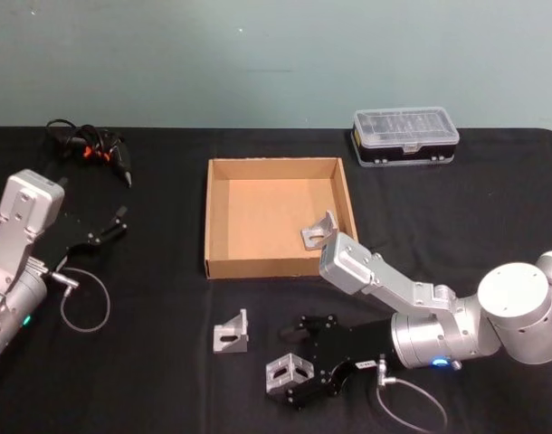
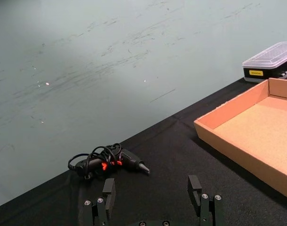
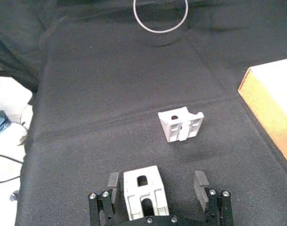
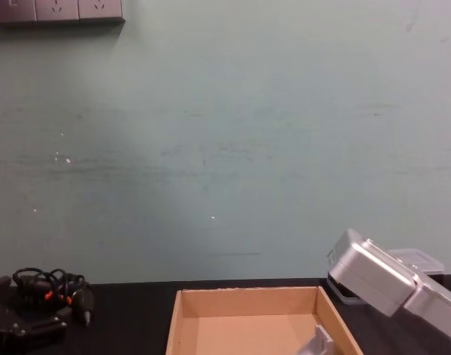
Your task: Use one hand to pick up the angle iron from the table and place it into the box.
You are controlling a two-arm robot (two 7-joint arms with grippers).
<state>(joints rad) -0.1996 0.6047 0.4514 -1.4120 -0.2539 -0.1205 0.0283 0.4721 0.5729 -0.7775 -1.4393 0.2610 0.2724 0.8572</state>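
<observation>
The right gripper grabs the silver angle iron between its fingers by the iron's opposite sides next, to place it into the tan box (image 4: 248, 299) (image 3: 273, 106).
Three grey angle irons show in the head view. One angle iron (image 1: 290, 375) (image 3: 144, 193) lies on the black table (image 1: 149, 380) between the fingers of my right gripper (image 1: 299, 363) (image 3: 156, 179), which is open with a gap on each side. A second angle iron (image 1: 232, 333) (image 3: 181, 125) stands free on the table just beyond it. The third angle iron (image 1: 318, 231) (image 4: 318, 344) rests inside the tan box (image 1: 223, 217) (image 4: 248, 299) near its front right corner. My left gripper (image 1: 113, 226) (image 2: 152, 188) is open and parked at the left.
A clear-lidded plastic case (image 1: 404, 136) (image 2: 270, 61) sits behind the box to the right. A black tool with coiled cable (image 1: 90, 145) (image 2: 108, 162) lies at the far left. The right arm's silver link (image 1: 366, 271) (image 4: 381, 285) hangs over the box's front right corner.
</observation>
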